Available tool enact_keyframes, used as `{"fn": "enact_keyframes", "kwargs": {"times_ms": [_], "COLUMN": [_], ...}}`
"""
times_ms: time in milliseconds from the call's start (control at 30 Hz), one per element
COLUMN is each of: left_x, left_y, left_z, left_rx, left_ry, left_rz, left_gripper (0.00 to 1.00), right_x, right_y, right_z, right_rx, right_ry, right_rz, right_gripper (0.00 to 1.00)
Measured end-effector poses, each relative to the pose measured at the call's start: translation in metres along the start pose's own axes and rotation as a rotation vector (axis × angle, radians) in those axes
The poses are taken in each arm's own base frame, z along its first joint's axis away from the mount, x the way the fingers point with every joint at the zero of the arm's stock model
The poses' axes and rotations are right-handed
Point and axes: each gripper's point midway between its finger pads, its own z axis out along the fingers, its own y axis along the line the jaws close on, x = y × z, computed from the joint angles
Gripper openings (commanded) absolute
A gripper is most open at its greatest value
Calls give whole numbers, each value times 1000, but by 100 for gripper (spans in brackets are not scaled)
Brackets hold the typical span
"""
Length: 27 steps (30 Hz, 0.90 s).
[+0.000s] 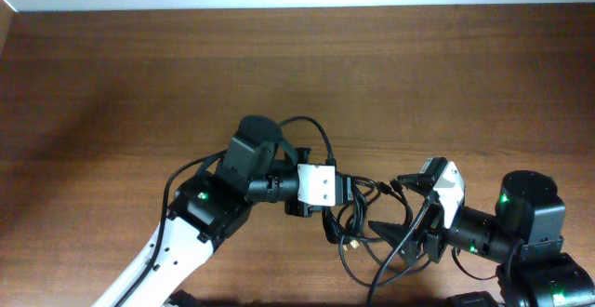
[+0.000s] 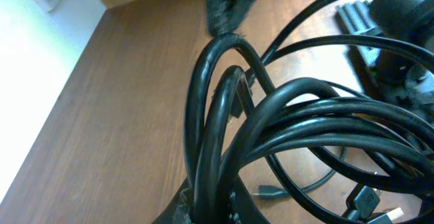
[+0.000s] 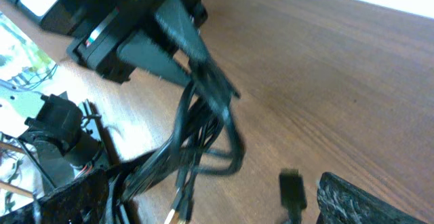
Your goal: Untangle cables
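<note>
My right gripper grabs the cables next by the trailing loops hanging from my left gripper. The rest of the knot then stays free to untangle.
The cables point(image 1: 358, 216) are a knot of thin black loops held above the wooden table between my two grippers. My left gripper point(image 1: 337, 205) is shut on the bundle. In the left wrist view several strands point(image 2: 224, 136) rise from between its fingers point(image 2: 182, 207). My right gripper point(image 1: 389, 203) stands open just right of the knot, one finger on each side of the trailing loops. In the right wrist view the cables point(image 3: 196, 139) hang from the left gripper point(image 3: 203, 75) into the wide gap of my right gripper point(image 3: 210, 193). A gold-tipped plug point(image 3: 178, 214) and a black plug point(image 3: 291, 187) hang there.
Bare wooden table point(image 1: 139, 84) spreads to the left and back, ending at a pale wall along the far edge point(image 1: 297, 7). The right arm's base point(image 1: 530, 214) sits at the front right. The plugs dangle from the bundle above the wood.
</note>
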Motion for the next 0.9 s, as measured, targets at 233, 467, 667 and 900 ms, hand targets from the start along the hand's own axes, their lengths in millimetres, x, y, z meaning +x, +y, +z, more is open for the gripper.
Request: {"fn": "enact_keyframes", "kwargs": {"times_ms": [233,467,667,900], "left_x": [-13,-19,-27,-28], "left_y": [-19,-27,-20,-17], "left_z": [7,11,11,11], "left_rx": [72,95,65,53], "left_ry": [-38,-53,-84,-84], "left_rz": [20,54,95,102], "left_gripper": [0,0,0,0], "right_x": [-8,-6,-2,1], "right_y": [-1,-1,2,8], "right_z": [0,0,0,0], "right_rx": [3,1,-14,-44], "right_ry": [-28,-23,-8,0], "right_rz": [-29,-27,-5,9], "right_gripper": [87,77,70,9]}}
